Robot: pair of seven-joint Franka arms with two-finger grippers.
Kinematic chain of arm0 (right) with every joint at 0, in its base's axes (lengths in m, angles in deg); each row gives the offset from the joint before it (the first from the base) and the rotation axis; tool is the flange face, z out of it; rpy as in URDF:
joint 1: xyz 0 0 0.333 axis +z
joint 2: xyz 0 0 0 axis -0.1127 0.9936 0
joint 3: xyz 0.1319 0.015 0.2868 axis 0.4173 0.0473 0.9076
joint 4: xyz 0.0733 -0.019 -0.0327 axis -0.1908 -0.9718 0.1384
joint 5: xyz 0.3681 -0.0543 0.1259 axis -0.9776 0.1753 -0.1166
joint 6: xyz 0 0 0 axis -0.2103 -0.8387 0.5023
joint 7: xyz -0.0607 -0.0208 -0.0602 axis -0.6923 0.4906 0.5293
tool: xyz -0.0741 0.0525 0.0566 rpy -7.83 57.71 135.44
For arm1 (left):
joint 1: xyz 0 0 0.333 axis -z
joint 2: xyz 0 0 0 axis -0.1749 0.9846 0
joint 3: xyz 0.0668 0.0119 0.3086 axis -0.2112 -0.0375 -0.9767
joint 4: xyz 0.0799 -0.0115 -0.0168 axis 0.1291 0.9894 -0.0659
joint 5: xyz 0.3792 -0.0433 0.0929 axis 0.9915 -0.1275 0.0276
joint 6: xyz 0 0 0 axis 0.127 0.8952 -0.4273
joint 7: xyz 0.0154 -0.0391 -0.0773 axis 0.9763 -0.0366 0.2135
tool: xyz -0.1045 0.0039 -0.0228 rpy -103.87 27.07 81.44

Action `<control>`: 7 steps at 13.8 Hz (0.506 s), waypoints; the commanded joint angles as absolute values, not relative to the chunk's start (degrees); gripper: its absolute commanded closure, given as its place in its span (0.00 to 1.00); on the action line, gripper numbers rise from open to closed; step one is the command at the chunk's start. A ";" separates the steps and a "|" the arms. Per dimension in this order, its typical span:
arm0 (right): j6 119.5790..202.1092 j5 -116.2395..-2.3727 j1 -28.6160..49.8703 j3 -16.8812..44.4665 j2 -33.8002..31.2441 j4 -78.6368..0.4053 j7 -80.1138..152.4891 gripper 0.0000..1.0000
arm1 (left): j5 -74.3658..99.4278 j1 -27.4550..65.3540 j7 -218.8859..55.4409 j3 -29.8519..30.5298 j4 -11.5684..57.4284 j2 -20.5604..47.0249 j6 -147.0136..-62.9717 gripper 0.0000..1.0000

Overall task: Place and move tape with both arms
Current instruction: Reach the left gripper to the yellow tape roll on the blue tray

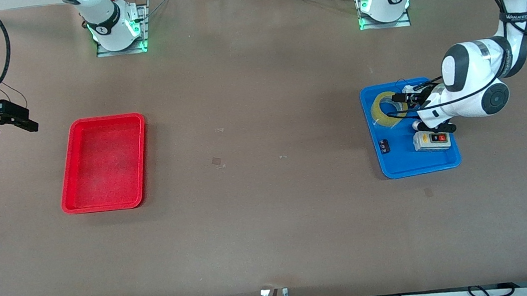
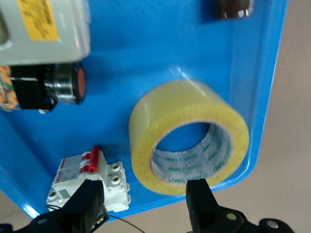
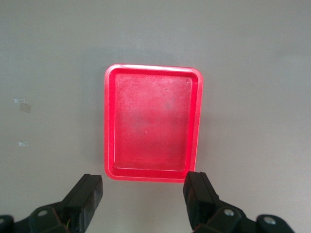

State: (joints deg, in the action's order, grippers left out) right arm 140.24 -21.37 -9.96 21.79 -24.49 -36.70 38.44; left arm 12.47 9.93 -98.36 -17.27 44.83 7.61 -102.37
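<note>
The left gripper picks up the tape by its ring side (image 1: 404, 108) next, to move it out of the blue tray (image 1: 408, 163).
The tape (image 1: 386, 109) is a yellow translucent roll that lies flat in the blue tray (image 1: 408, 163), in the part farther from the front camera. In the left wrist view the tape (image 2: 167, 114) lies close to the tray's rim (image 2: 252, 121). My left gripper (image 1: 401, 99) is open low over that end of the tray. In its own view the left gripper (image 2: 146, 204) has one finger (image 2: 201, 201) by the roll's edge and the other over a white breaker (image 2: 104, 182); it holds nothing. My right gripper (image 1: 13, 118) waits open and empty in the air at the right arm's end of the table, beside the red tray.
A red tray (image 1: 104, 162) lies empty toward the right arm's end and also shows in the right wrist view (image 3: 153, 121). The blue tray also holds a grey switch box (image 1: 432, 140) with a red button and a small dark part (image 1: 384, 146).
</note>
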 commanded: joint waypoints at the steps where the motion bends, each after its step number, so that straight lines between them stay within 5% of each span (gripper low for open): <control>1: 139.71 -22.11 -11.04 22.76 -25.01 -36.69 38.32 0.00 | 11.50 11.48 -94.07 -17.11 42.05 9.75 -101.65 0.00; 7: 139.71 -22.11 -10.95 22.76 -25.01 -36.69 38.32 0.00 | 11.77 11.39 -94.76 -17.11 41.43 10.37 -101.30 0.00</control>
State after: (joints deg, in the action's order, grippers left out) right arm 140.24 -21.38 -9.96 21.80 -24.49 -36.70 38.44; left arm 12.46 11.55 -94.68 -17.11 42.71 9.79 -102.32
